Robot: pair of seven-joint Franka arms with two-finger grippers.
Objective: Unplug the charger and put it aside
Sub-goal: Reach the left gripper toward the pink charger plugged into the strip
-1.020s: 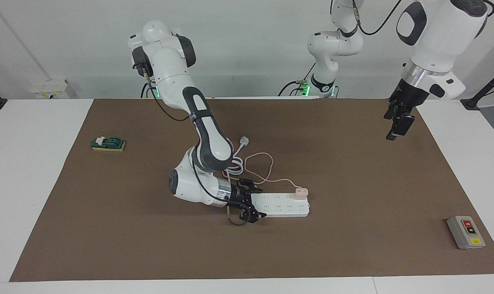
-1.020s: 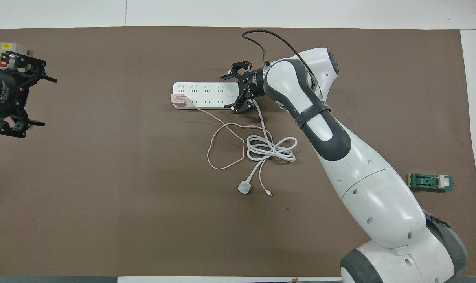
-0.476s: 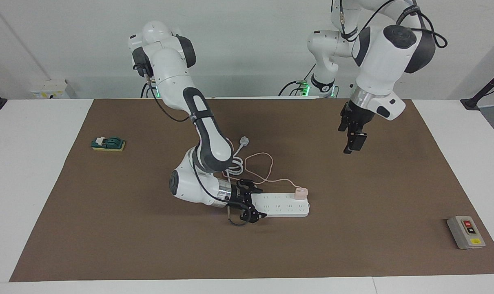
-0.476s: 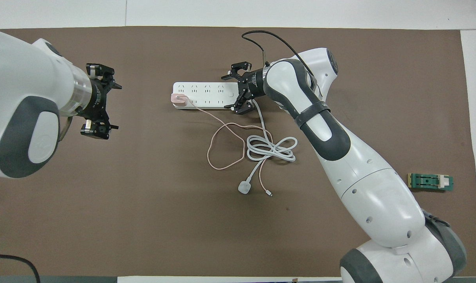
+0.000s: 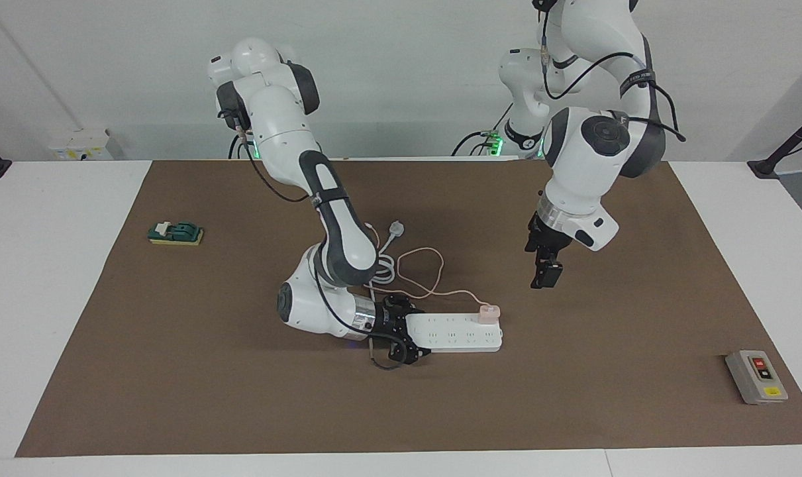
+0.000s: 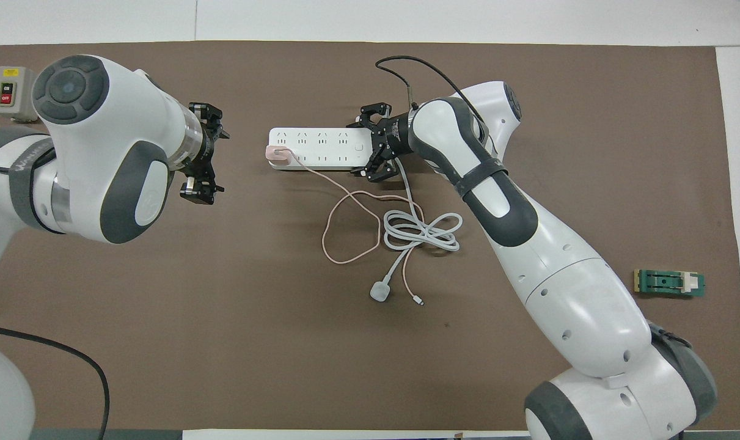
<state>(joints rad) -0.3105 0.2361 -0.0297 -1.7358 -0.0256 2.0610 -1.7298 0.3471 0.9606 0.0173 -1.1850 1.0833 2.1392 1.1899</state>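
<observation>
My right gripper, still open around the white power strip, will next close on it by its cord end (image 6: 360, 146), so the pink charger (image 6: 277, 154) stays free to be pulled out.
The charger (image 5: 489, 311) (image 6: 276, 154), a small pale-pink cube, sits plugged into the white power strip (image 5: 457, 331) (image 6: 318, 146) at the strip's end toward the left arm. Its thin pink cable (image 6: 345, 232) loops over the mat nearer the robots. My left gripper (image 5: 545, 275) (image 6: 220, 154) hangs open over bare mat, a short way from the charger toward the left arm's end. My right gripper (image 5: 417, 331) (image 6: 357, 148) lies low at the strip's other end. It is open, one finger on each side of the strip.
The strip's thick white cord (image 6: 421, 231) lies coiled beside the pink loop and ends in a round white plug (image 6: 380, 292). A grey switch box (image 5: 756, 376) (image 6: 9, 91) sits toward the left arm's end. A green block (image 5: 175, 233) (image 6: 669, 283) lies toward the right arm's end.
The left arm has swung in from its end of the table toward the charger and come down lower. The right gripper has come down a little at the strip's end.
</observation>
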